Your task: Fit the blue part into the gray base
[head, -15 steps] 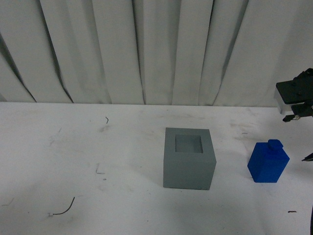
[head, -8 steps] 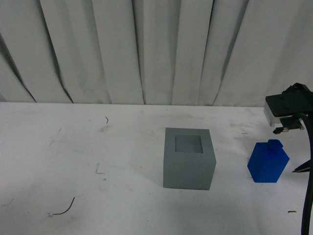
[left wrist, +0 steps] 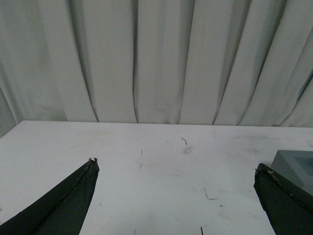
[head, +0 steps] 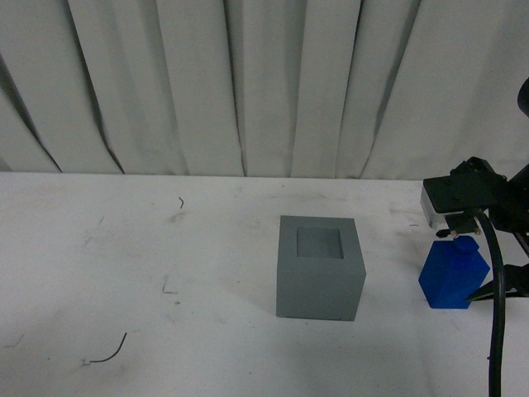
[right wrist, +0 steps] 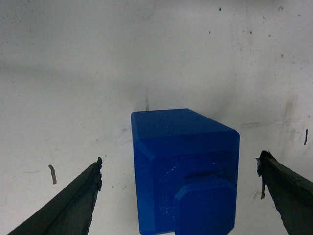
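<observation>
The robot's right gripper needs to insert the blue part into the gray base's square hole (head: 319,243), so it should next grab the blue part by its flat sides below the knob (head: 450,277).
The gray base (head: 319,266) is a matte cube with a square recess on top, standing mid-table; its corner shows in the left wrist view (left wrist: 296,164). The blue part (head: 453,273) stands upright to its right, knob on top. In the right wrist view the blue part (right wrist: 183,166) sits between the two spread fingers, untouched. My right gripper (right wrist: 180,164) is open, right above the blue part; its arm (head: 467,194) hangs over it in the front view. My left gripper (left wrist: 176,166) is open and empty over bare table, left of the base.
The white table (head: 165,248) carries small scuffs and a short dark wire scrap (head: 111,354) at front left. A pleated white curtain (head: 248,83) closes the back. A black cable (head: 496,314) hangs from the right arm at the right edge.
My right arm has moved left and down from the right edge until it is over the blue part. The blue part and the gray base have not moved.
</observation>
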